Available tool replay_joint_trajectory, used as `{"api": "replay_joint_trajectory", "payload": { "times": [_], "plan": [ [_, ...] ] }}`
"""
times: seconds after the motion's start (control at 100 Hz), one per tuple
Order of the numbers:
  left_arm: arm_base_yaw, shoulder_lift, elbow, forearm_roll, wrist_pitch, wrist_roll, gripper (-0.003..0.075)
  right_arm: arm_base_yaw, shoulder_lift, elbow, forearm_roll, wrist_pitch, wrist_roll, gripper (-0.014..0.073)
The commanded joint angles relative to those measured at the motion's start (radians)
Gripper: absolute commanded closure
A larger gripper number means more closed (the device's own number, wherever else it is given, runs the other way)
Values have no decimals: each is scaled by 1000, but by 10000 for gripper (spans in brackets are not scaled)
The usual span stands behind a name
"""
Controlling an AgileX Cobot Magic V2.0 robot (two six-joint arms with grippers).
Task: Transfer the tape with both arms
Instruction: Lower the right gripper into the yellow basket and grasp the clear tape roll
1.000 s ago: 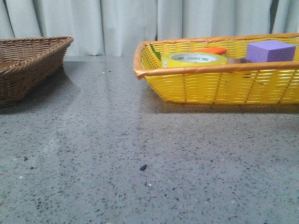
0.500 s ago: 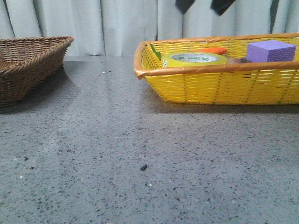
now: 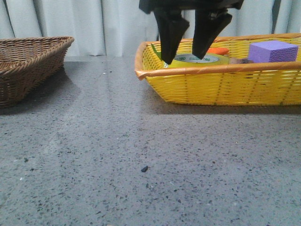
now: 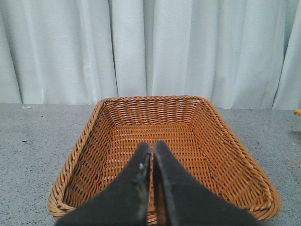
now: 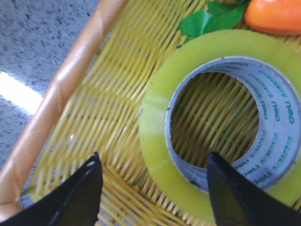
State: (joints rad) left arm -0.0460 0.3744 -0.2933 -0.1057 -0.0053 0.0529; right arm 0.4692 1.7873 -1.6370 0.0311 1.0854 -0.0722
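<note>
My fingers stop above the yellow tape's side and don't reach the depth of the white core. My right gripper needs to go lower before it closes on the yellow tape.
The roll of translucent yellow tape (image 3: 210,60) lies flat at the left end of the yellow basket (image 3: 221,87). My right gripper (image 3: 182,59) hangs over it, jaws open. In the right wrist view the tape (image 5: 157,141) shows its white core with green print. There the right gripper (image 5: 154,157) straddles the near wall of the roll, one finger outside it and one over the core, with gaps on both sides. My left gripper (image 4: 151,144) is shut and empty above the brown wicker basket (image 4: 235,155). It is out of the front view.
The yellow basket also holds a purple foam block (image 3: 272,51), an orange object (image 3: 214,50) and a green leaf (image 5: 207,19). Its orange rim (image 5: 70,80) runs close beside the outer finger of my right gripper. The brown basket (image 3: 28,61) stands at the far left on the grey speckled table (image 3: 141,141).
My right gripper has come down from the top of the front view, open, to just over the tape in the yellow basket. The tape has not moved.
</note>
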Motion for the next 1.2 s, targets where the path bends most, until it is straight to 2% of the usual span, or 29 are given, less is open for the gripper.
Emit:
{"api": "replay_joint_trajectory", "payload": {
  "times": [0.0, 0.61, 0.68, 0.85, 0.95, 1.19],
  "plan": [
    [-8, 16, -37, -8, -78, -6, 741, 0, -29, -32, -19, -26, -9, 190],
    [-8, 16, -37, -8, -80, -6, 741, 0, 26, -32, -61, -84, -9, 195],
    [-8, 16, -37, -8, -80, -6, 741, 0, 26, -32, -61, -77, -9, 251],
    [-8, 16, -37, -8, -80, -6, 741, 0, 26, -32, -61, -60, -9, 541],
    [-8, 16, -37, -8, -80, -6, 741, 0, 26, -32, -61, -60, -9, 656],
    [-8, 16, -37, -8, -80, -6, 741, 0, 24, -32, -61, -60, -9, 668]
  ]
}}
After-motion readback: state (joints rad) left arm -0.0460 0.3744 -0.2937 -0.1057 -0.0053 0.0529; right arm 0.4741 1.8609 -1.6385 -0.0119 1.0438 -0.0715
